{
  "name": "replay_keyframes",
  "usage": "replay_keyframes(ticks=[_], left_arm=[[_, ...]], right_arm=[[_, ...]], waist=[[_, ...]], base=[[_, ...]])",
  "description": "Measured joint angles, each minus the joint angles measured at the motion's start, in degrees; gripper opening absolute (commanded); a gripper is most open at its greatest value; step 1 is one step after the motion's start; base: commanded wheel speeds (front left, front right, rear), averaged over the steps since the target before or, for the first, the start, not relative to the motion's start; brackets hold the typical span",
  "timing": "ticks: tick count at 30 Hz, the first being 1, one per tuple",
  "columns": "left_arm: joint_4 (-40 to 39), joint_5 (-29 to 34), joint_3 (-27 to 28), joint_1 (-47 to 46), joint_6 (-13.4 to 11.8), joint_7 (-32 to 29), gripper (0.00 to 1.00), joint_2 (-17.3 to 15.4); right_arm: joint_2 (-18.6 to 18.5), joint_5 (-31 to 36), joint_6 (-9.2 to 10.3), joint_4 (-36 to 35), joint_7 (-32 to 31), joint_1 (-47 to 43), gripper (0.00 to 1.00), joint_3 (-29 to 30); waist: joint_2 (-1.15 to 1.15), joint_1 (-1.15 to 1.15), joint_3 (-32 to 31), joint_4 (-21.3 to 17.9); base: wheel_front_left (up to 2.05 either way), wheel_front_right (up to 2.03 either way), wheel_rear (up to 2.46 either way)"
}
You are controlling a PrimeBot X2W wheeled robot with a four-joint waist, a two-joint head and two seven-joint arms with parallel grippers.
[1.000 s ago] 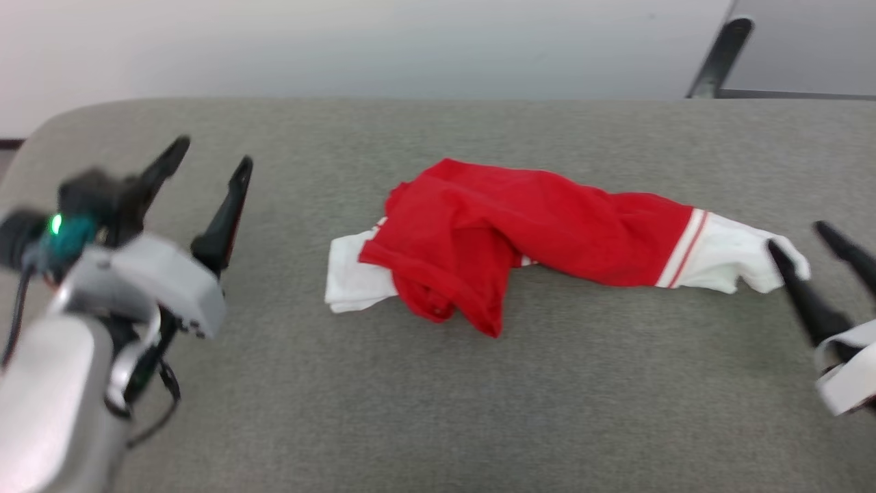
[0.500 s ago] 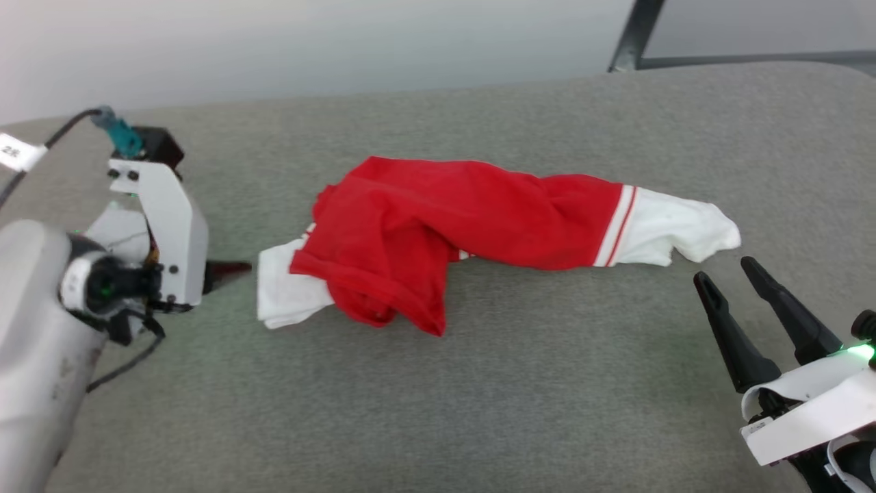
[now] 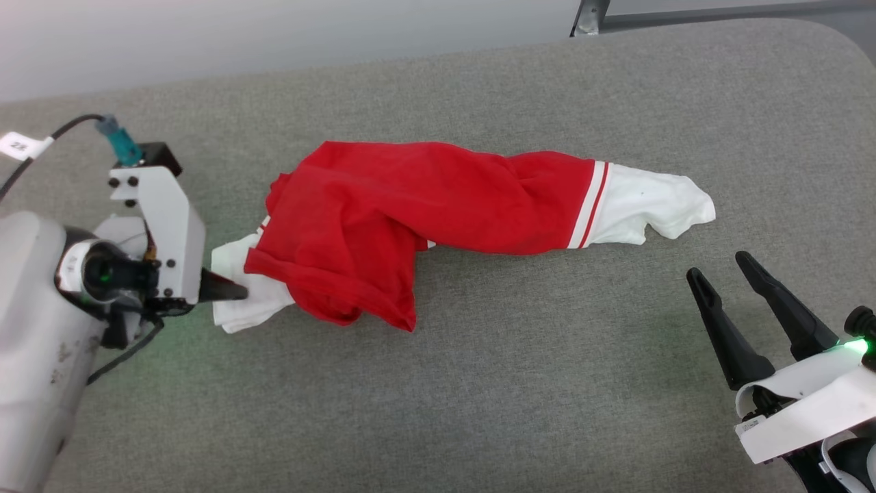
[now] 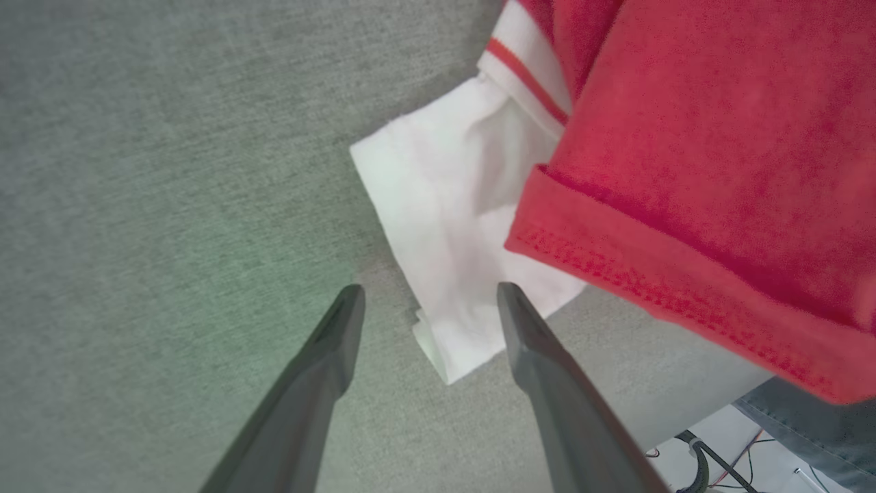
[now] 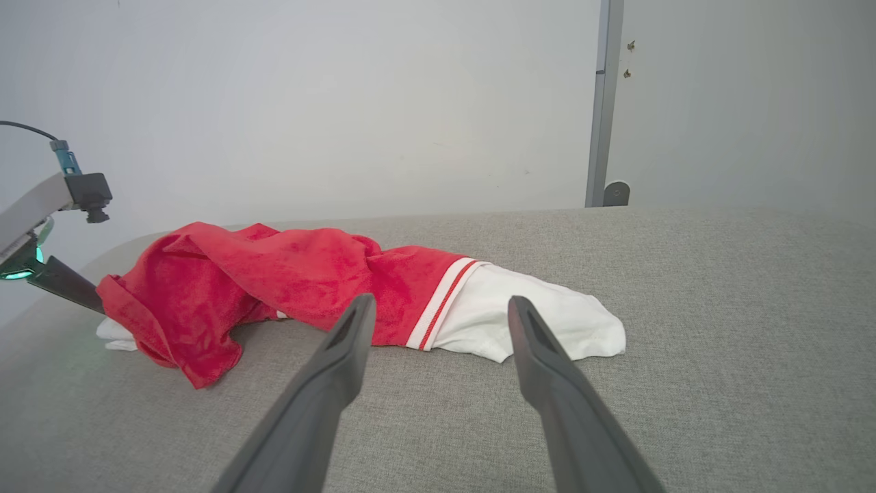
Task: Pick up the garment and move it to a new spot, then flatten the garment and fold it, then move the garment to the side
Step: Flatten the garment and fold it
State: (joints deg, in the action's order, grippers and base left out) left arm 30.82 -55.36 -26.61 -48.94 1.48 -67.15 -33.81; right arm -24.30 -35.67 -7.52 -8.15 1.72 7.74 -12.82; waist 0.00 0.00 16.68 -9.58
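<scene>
My left gripper grabs the garment by that sleeve's loose corner (image 3: 230, 322) next, since the red hem (image 3: 275, 268) lies slack over part of the white sleeve end.
The garment (image 3: 438, 205) lies crumpled in a long strip across the grey table (image 3: 479, 383): red body, a white sleeve end at each end, red-and-white stripe trim. My left gripper (image 3: 236, 291) points sideways at the left white sleeve end (image 3: 236, 311). In the left wrist view its jaws (image 4: 428, 291) stand open, with the corner of that white sleeve end (image 4: 452, 226) lying between the tips and the red hem (image 4: 684, 205) beside them. My right gripper (image 3: 717, 266) is open and holds nothing, a short way nearer than the right white sleeve end (image 3: 650, 205). In the right wrist view it (image 5: 441, 299) faces the garment (image 5: 274, 274).
The table's rounded far right corner (image 3: 842, 41) and a dark metal post (image 3: 588, 17) sit at the back against a pale wall. Past the table's near edge in the left wrist view, cables (image 4: 705, 459) lie on the floor below.
The head camera has shifted. My left gripper has swung down from a raised pose and its tip now reaches the left white sleeve end. My right gripper has drawn back from the right sleeve end.
</scene>
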Motion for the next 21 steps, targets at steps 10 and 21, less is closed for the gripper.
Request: replay_keyframes(ticks=[10,21], left_arm=[[0.79,-1.24,0.9,0.22,0.07,0.62,1.0,-0.13],[0.05,-2.38,1.08,0.76,0.11,0.19,0.0,0.64]], right_arm=[[0.02,0.46,0.0,-0.33,-0.73,0.22,1.0,0.47],[0.03,0.57,0.0,-0.3,-0.74,0.49,1.0,0.51]], waist=[[0.0,0.0,0.41,0.22],[0.0,0.0,1.08,0.09]], base=[[0.0,0.0,0.0],[0.0,0.0,0.0]])
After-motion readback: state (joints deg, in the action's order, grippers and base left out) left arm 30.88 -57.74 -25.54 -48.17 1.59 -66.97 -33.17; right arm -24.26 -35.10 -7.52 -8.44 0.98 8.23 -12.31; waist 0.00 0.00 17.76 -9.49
